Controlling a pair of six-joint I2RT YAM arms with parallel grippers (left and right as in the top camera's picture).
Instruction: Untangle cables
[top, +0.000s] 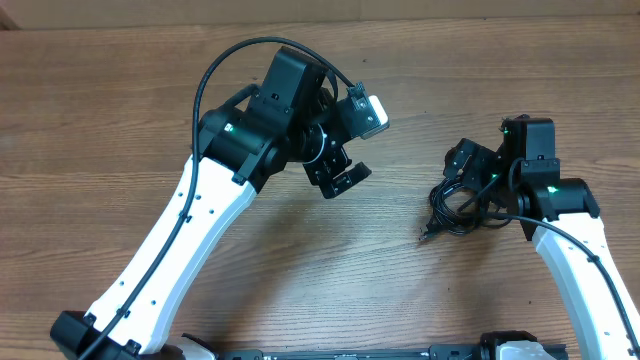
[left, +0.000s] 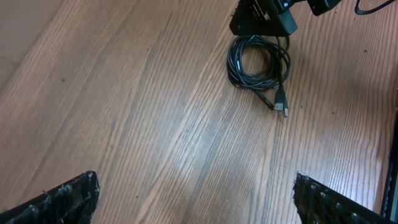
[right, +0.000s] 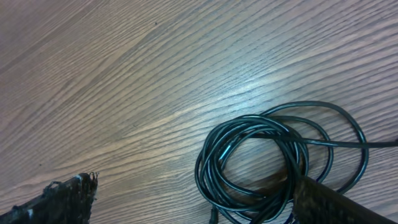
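I should next use my right gripper to grab the bundled loops of the coil at the coil's edge near the plug. This will leave other loops free for my left gripper to untangle.
The cables lie as one loose black coil on the wooden table at the right. A plug end sticks out to the lower left. In the left wrist view the coil has a silver-tipped plug. My right gripper hovers just over the coil's upper edge. It is open, and in the right wrist view its right finger sits over the coil without gripping it. My left gripper is open and empty above bare table, well left of the coil; its fingertips show in the left wrist view.
The wooden table fills all views. The left arm's thick black wiring loops above its wrist. The right gripper's black body shows at the top of the left wrist view, just beyond the coil's far side.
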